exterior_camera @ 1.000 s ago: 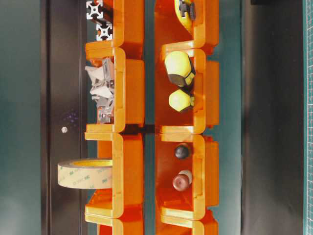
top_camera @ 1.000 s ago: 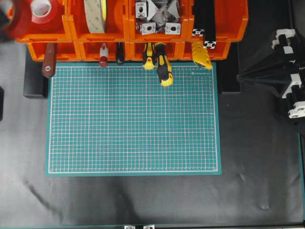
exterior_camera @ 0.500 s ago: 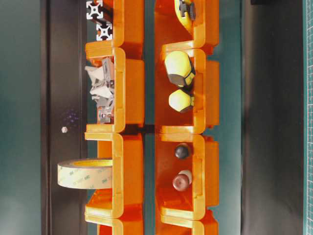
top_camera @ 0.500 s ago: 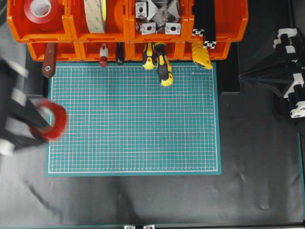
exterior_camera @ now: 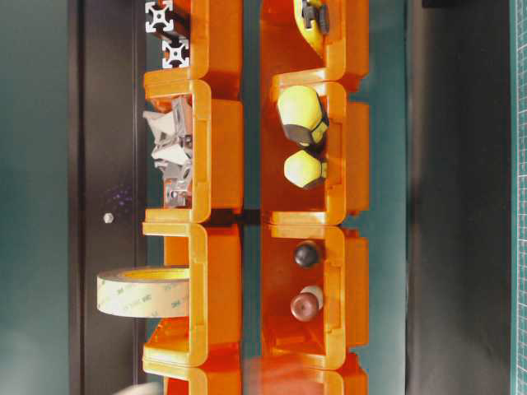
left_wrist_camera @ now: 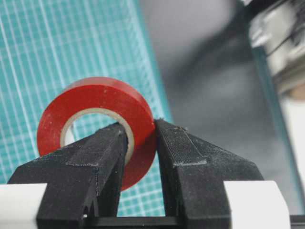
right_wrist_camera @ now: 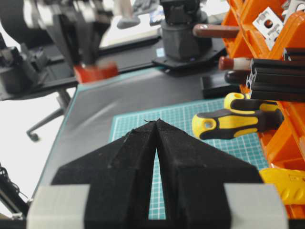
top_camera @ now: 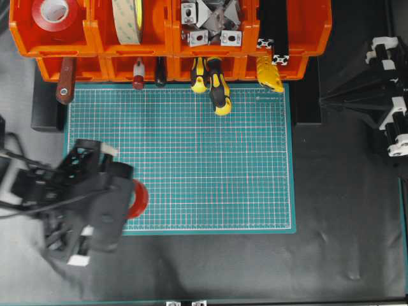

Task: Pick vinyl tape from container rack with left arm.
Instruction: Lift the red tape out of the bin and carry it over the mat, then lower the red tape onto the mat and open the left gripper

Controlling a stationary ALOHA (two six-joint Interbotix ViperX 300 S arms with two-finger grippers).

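Observation:
The red vinyl tape (top_camera: 140, 199) (left_wrist_camera: 97, 98) is hanging above the green mat, so it is too early to release it and my left gripper needs to lower it about 10 cm first.
A red vinyl tape (left_wrist_camera: 97, 98) with a pale inner core hangs over the lower-left corner of the green mat, well away from the orange container rack (top_camera: 172, 38). My left gripper (left_wrist_camera: 141, 128) is shut on it, with one finger through the core and the other against the roll's outer face. From overhead, the left gripper (top_camera: 129, 199) covers most of the vinyl tape (top_camera: 140, 199). In the right wrist view the vinyl tape (right_wrist_camera: 95, 72) shows blurred under the left arm. My right gripper (right_wrist_camera: 156, 122) is shut and empty, and the right gripper (top_camera: 322, 100) rests off the mat's right side.
A second red roll (top_camera: 54, 14) lies in the rack's top-left bin beside a cream tape roll (top_camera: 127, 19), metal brackets (top_camera: 210, 22) and black extrusions (top_camera: 274, 32). Yellow-black screwdrivers (top_camera: 217, 89) and other tool handles hang over the green cutting mat (top_camera: 204, 159).
The left arm has carried the red tape from the rack's left end, down along the mat's left edge, to its lower-left corner. The right arm is still.

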